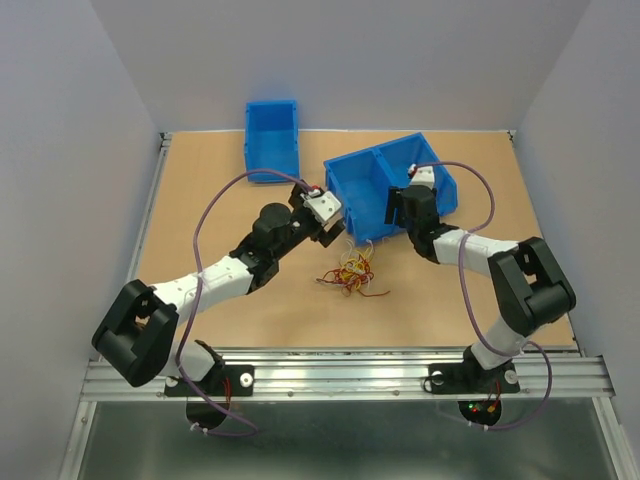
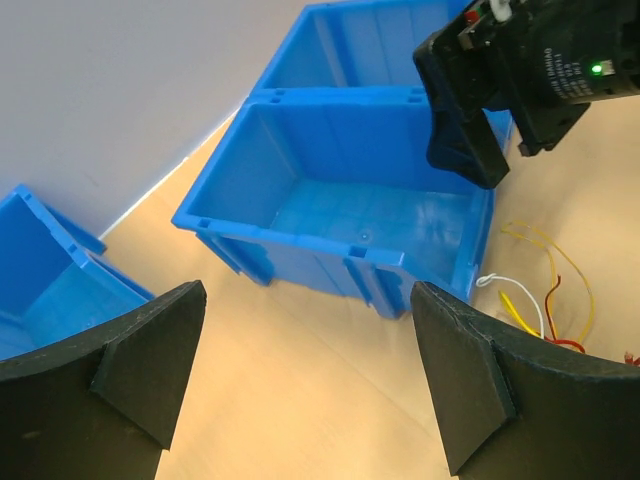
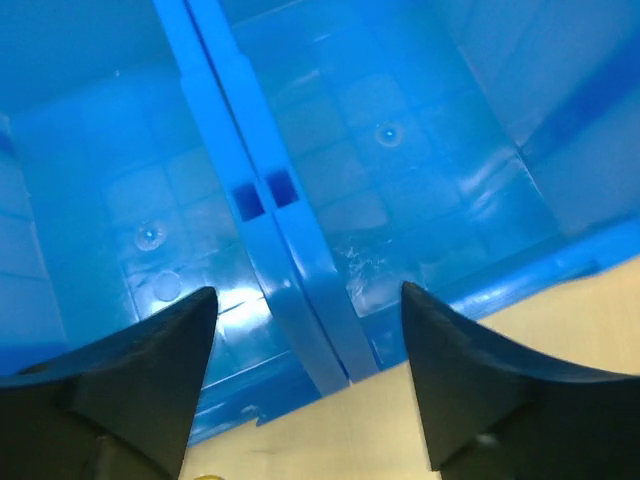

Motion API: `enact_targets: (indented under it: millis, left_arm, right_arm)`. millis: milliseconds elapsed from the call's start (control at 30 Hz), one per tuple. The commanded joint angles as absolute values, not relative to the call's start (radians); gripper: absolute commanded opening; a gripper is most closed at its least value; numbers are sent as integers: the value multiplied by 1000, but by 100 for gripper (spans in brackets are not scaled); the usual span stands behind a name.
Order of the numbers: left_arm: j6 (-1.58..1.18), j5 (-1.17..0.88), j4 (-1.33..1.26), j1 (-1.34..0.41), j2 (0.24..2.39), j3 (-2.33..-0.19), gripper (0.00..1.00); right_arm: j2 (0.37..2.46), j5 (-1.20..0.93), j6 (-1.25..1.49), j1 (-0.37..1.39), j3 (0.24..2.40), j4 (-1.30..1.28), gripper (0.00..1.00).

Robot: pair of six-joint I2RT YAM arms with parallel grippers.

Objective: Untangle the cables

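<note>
My left gripper grabs the cables by the bunched middle of their clump (image 1: 353,270) next, so the loose ends stay free to pull apart.
The cables (image 1: 352,272) lie as a small red, yellow and white clump on the wooden table, just in front of the two joined blue bins (image 1: 345,175). In the left wrist view, a few strands of the cables (image 2: 545,300) show at the right edge. My left gripper (image 1: 335,228) hovers up and left of the clump, open (image 2: 305,350), with only bare table between its fingers. My right gripper (image 1: 400,208) is over the bins' near rim, open (image 3: 310,330), its fingers either side of the double wall (image 3: 290,260) where the bins meet. It touches nothing.
A separate blue bin (image 1: 271,130) stands at the back left, seen also as the bin (image 2: 40,280) in the left wrist view. The right arm's black wrist (image 2: 480,90) hangs above the joined bins (image 2: 350,205). White walls enclose the table on three sides.
</note>
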State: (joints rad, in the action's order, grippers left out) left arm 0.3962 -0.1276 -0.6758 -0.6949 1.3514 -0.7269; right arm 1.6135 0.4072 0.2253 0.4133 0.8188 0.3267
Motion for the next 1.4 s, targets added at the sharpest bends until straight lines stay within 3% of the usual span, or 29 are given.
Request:
enact_targets:
  millis: [0, 67, 133, 233, 400, 467, 500, 533, 600, 633, 900, 1133, 1367]
  left_arm:
    - [417, -135, -703, -704, 1342, -776, 95]
    - [417, -132, -703, -704, 1342, -779, 95]
    - [419, -130, -701, -706, 1342, -779, 95]
    - [422, -130, -701, -707, 1342, -779, 95]
    - [429, -124, -699, -710, 1348, -781, 95]
    - [431, -120, -699, -713, 1351, -784, 95]
    - [431, -120, -698, -713, 1351, -784, 95]
    - [433, -118, -696, -716, 1350, -782, 95]
    - [439, -120, -695, -716, 1347, -781, 95]
    - [440, -121, -693, -718, 1347, -781, 95]
    - [547, -152, -621, -781, 1355, -772, 98]
    - [722, -253, -416, -865, 1390, -779, 98]
    - [819, -390, -203, -893, 1454, -844, 95]
  right_arm:
    - [1661, 382, 209, 414, 937, 374, 62]
    - [1710, 388, 219, 414, 968, 387, 54]
    - [1744, 394, 238, 414, 1002, 394, 34]
    - [1802, 402, 250, 414, 1089, 425, 29]
    - [1908, 426, 235, 411, 1213, 452, 28]
    - [1948, 452, 233, 410, 1250, 454, 35]
    - [1954, 459, 229, 410, 1261, 454, 44]
    - [1947, 456, 218, 411, 1269, 456, 64]
    - [1919, 439, 219, 410, 1231, 462, 80]
    - [1899, 428, 218, 410, 1211, 471, 82]
    - [1532, 318, 201, 411, 948, 499, 91]
    - [1251, 465, 222, 410, 776, 373, 95]
    - [1080, 456, 236, 410, 675, 296, 95]
